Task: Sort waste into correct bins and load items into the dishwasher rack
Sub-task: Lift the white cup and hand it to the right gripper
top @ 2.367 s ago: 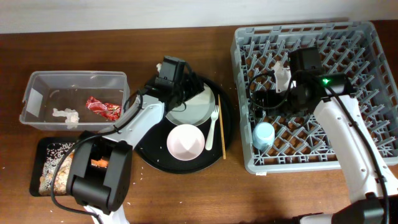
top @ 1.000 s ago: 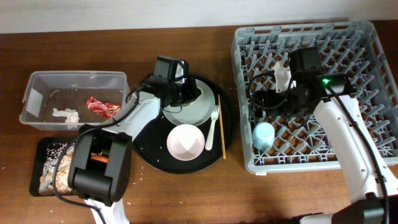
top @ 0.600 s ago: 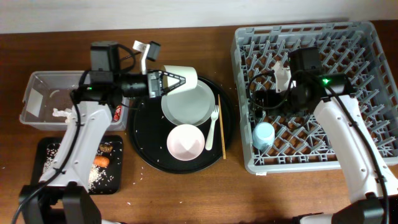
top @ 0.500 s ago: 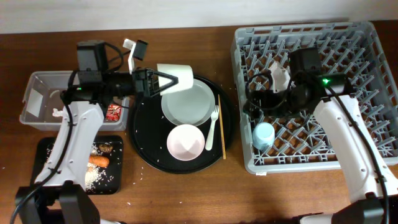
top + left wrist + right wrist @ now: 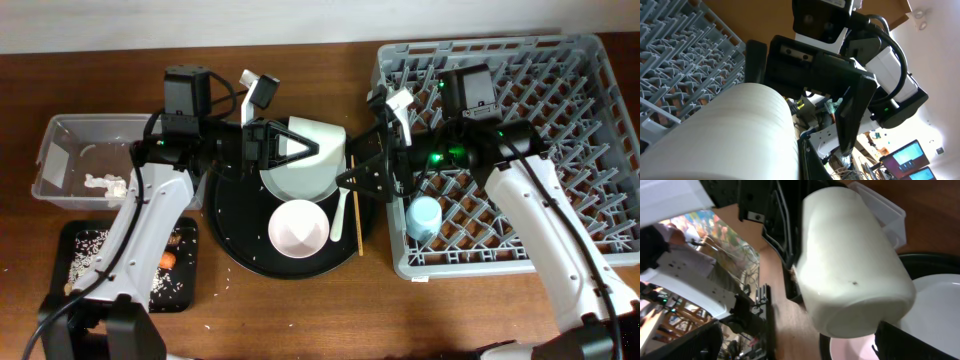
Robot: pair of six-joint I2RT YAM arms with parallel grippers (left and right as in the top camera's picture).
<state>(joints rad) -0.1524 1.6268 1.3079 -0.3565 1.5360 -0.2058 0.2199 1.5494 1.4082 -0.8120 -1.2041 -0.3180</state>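
The robot's right gripper should grab the cup's base end (image 5: 338,142) (image 5: 864,314) next, which leaves the cup's rim free, to load the cream cup rim-first into the dishwasher rack.
My left gripper (image 5: 292,147) is shut on the rim wall of the cream cup (image 5: 320,138). It holds the cup on its side above the grey-green plate (image 5: 300,182). In the left wrist view the cup (image 5: 725,135) fills the lower left beside my dark finger (image 5: 815,162). My right gripper (image 5: 365,160) stands open just right of the cup, pointing at its base. In the right wrist view the cup (image 5: 850,255) lies ahead of the wide fingers (image 5: 685,342) and I see no contact. The dishwasher rack (image 5: 560,60) holds the blue cup (image 5: 424,217).
A pink bowl (image 5: 298,228), fork (image 5: 340,215) and wooden stick (image 5: 359,228) lie on the round black tray (image 5: 240,245). The clear tub (image 5: 60,150) holds tissue (image 5: 105,182). The shallow black tray (image 5: 75,235) holds rice and a carrot (image 5: 167,260).
My left arm has lifted the cream cup up over the plate. My right arm has swung left out of the rack, jaws open, up to the cup's base.
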